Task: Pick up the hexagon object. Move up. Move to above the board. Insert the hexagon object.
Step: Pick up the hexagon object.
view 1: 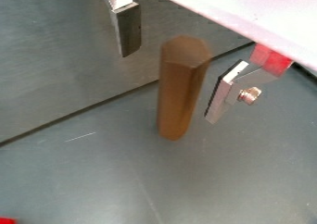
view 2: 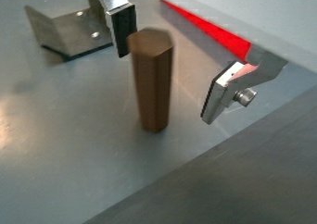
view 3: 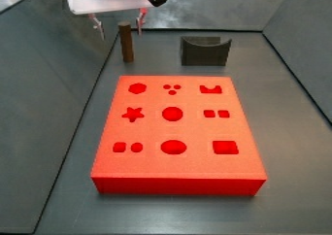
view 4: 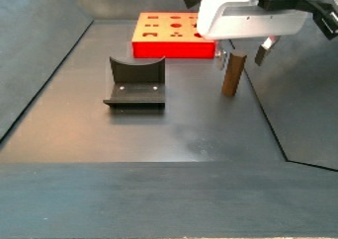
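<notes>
My gripper should later insert the hexagon object into the board's matching hole, so next it needs to grab the hexagon object by its upper end (view 3: 124, 29) (view 1: 184, 54).
The hexagon object (view 1: 180, 87) is a slim brown wooden peg standing upright on the grey floor; it shows in both wrist views (view 2: 152, 78) and both side views (view 3: 127, 43) (view 4: 231, 73). My gripper (view 1: 173, 68) is open around its top, one finger (view 1: 128, 26) on each side with gaps, not touching it. It also shows in the wrist view (view 2: 173, 66). In the side views the gripper (view 3: 119, 23) (view 4: 242, 47) hangs just over the peg. The board (view 3: 176, 132) (view 4: 172, 34) is a red-orange slab with shaped holes, away from the peg.
The fixture (view 3: 203, 50), a dark L-shaped bracket, stands on the floor beside the peg and behind the board; it also shows in a side view (view 4: 134, 83) and a wrist view (view 2: 72, 29). Grey walls surround the floor.
</notes>
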Available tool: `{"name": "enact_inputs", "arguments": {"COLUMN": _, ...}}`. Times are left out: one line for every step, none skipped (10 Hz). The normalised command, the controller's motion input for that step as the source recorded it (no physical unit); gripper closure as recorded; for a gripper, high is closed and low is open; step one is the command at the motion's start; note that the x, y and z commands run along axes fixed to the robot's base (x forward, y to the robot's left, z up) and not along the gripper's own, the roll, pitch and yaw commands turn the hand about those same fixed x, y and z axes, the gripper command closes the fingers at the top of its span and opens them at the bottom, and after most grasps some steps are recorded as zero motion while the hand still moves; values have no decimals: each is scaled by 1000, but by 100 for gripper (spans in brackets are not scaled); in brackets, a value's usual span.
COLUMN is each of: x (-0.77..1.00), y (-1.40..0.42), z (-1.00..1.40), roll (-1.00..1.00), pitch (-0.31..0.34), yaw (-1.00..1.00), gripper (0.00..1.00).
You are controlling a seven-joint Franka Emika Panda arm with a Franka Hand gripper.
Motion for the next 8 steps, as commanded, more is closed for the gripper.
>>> {"name": "enact_inputs", "arguments": {"x": 0, "y": 0, "z": 0, "roll": 0, "pitch": 0, "yaw": 0, "gripper": 0}}
{"name": "enact_inputs", "arguments": {"x": 0, "y": 0, "z": 0, "roll": 0, "pitch": 0, "yaw": 0, "gripper": 100}}
{"name": "enact_inputs", "arguments": {"x": 0, "y": 0, "z": 0, "roll": 0, "pitch": 0, "yaw": 0, "gripper": 100}}
{"name": "enact_inputs", "arguments": {"x": 0, "y": 0, "z": 0, "roll": 0, "pitch": 0, "yaw": 0, "gripper": 100}}
{"name": "enact_inputs", "arguments": {"x": 0, "y": 0, "z": 0, "roll": 0, "pitch": 0, "yaw": 0, "gripper": 100}}
{"name": "enact_inputs", "arguments": {"x": 0, "y": 0, "z": 0, "roll": 0, "pitch": 0, "yaw": 0, "gripper": 100}}
{"name": "enact_inputs", "arguments": {"x": 0, "y": 0, "z": 0, "roll": 0, "pitch": 0, "yaw": 0, "gripper": 100}}
{"name": "enact_inputs", "arguments": {"x": 0, "y": 0, "z": 0, "roll": 0, "pitch": 0, "yaw": 0, "gripper": 100}}
